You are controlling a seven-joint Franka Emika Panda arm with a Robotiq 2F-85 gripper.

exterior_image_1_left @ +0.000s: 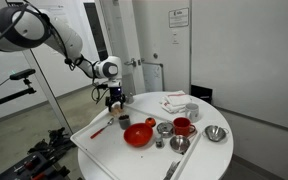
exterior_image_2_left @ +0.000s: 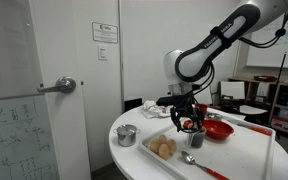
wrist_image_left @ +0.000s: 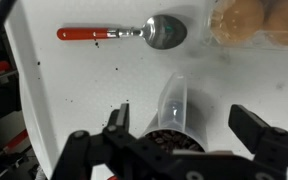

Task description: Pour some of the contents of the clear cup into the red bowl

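Observation:
My spread fingers are still above the clear cup's rim, so it is too early to close. My gripper moves down to the cup first.
In the wrist view the clear cup (wrist_image_left: 172,100) stands on the white tray between my gripper's fingers (wrist_image_left: 179,125). The fingers are spread wide, with a gap on each side of the cup, so the gripper is open around it and not touching. The contents (wrist_image_left: 172,137) show as dark brown grains inside the cup. The red bowl (exterior_image_1_left: 137,135) sits on the table to the side of the gripper (exterior_image_1_left: 115,99), and it shows in both exterior views (exterior_image_2_left: 218,129). In both exterior views the gripper (exterior_image_2_left: 189,118) hangs low over the table, and the cup is plain to see near it.
A spoon with a red handle (wrist_image_left: 124,32) lies beyond the cup, next to a dish of tan round items (wrist_image_left: 252,20). A red mug (exterior_image_1_left: 183,126), a small metal cup (exterior_image_1_left: 164,128) and metal bowls (exterior_image_1_left: 215,133) stand past the red bowl. A metal cup (exterior_image_2_left: 126,135) stands near the table edge.

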